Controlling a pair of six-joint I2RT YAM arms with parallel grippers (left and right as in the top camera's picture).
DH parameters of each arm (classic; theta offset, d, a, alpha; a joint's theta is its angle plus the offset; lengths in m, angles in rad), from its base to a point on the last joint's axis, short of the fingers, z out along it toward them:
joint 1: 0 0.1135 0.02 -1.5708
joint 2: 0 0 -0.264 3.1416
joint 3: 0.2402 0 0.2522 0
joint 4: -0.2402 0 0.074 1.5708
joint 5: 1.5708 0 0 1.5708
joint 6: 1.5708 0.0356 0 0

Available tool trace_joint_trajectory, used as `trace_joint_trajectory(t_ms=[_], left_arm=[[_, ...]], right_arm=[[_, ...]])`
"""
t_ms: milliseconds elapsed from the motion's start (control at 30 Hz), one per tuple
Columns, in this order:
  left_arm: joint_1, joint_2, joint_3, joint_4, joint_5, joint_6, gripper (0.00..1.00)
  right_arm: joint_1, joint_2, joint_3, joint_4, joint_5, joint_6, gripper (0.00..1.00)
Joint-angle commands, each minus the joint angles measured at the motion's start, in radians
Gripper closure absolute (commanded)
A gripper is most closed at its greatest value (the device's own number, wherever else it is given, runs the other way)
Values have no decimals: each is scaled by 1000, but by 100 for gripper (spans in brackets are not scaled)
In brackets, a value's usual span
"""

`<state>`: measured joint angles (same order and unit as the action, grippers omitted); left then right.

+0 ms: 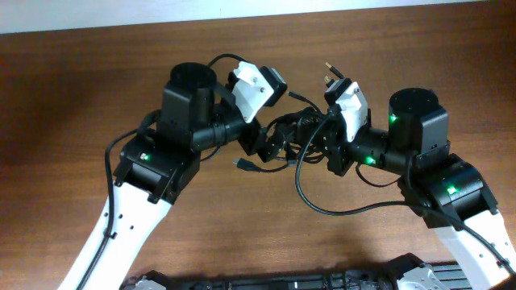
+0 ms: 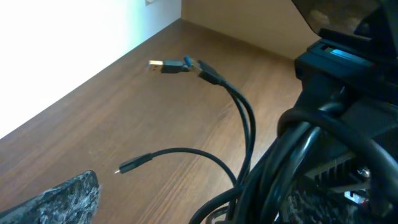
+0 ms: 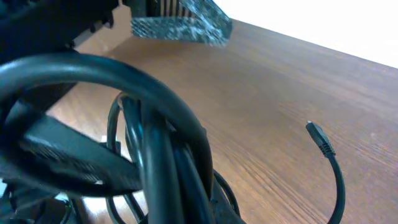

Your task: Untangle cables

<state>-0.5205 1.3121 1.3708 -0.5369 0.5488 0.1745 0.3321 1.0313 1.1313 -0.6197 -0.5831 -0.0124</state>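
Note:
The tangle will be grabbed next by its looped cable bundle (image 1: 303, 145) with my left gripper, which leaves the USB plugs free to be pulled through.
The cables (image 1: 286, 133) are a black tangle hanging between my two grippers at the table's middle. My left gripper (image 1: 262, 147) is open. In the left wrist view its fingers (image 2: 193, 198) stand wide apart, with the cable bundle (image 2: 292, 168) against the right finger. My right gripper (image 1: 329, 149) is buried in the tangle. In the right wrist view the bundle (image 3: 161, 143) fills the space in front of the camera and hides the fingers. No finger shows at the sides, so it looks shut on the cables.
Loose ends spread out: a USB plug (image 2: 163, 65) raised off the table, a small plug (image 2: 127, 166), another plug (image 3: 317, 137), and one plug (image 1: 242, 165) on the table. A long loop (image 1: 322, 211) trails toward the front. The table is brown wood (image 1: 81, 80).

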Motion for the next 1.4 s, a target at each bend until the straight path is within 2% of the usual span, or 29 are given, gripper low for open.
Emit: trace_joint_trajectory(t_ms=[0, 33, 100, 233, 333, 433, 567, 667, 767, 867, 967, 1000, 1100, 1167, 1367], left_arm=[[-14, 16, 11, -1, 4, -1, 0], [-14, 16, 11, 0, 4, -1, 5], [-14, 16, 11, 0, 4, -1, 28], [-14, 16, 11, 0, 5, -1, 44], [-14, 16, 11, 2, 4, -1, 77], [-14, 16, 11, 2, 5, -1, 100], [-14, 16, 11, 2, 4, -1, 100], [-14, 16, 11, 2, 4, -1, 100], [-13, 16, 11, 2, -1, -1, 100], [-14, 16, 11, 2, -64, -2, 100], [-13, 16, 11, 2, -121, -40, 100], [-13, 16, 11, 2, -155, -60, 100], [-13, 16, 11, 2, -210, -77, 100], [-13, 16, 11, 2, -260, -112, 100], [-13, 16, 11, 2, -346, -154, 100]], right_arm=[[-6, -10, 12, 19, -39, -10, 96], [-6, -10, 12, 19, -39, -10, 96], [-6, -10, 12, 20, -43, -10, 96], [-6, -10, 12, 32, -72, -10, 96], [-6, -10, 12, 32, -72, -10, 96], [-6, -10, 12, 32, -72, -10, 96], [-6, -10, 12, 29, -71, -10, 80], [-6, -10, 12, 29, -67, -10, 77], [-6, -10, 12, 24, -51, -10, 64], [-6, -10, 12, -6, 43, -9, 46], [-6, -10, 12, -36, 153, 21, 34], [-6, -10, 12, -41, 203, 55, 30], [-6, -10, 12, -56, 285, 108, 28], [-6, -10, 12, -73, 320, 109, 14], [-6, -10, 12, -97, 439, 190, 12]])
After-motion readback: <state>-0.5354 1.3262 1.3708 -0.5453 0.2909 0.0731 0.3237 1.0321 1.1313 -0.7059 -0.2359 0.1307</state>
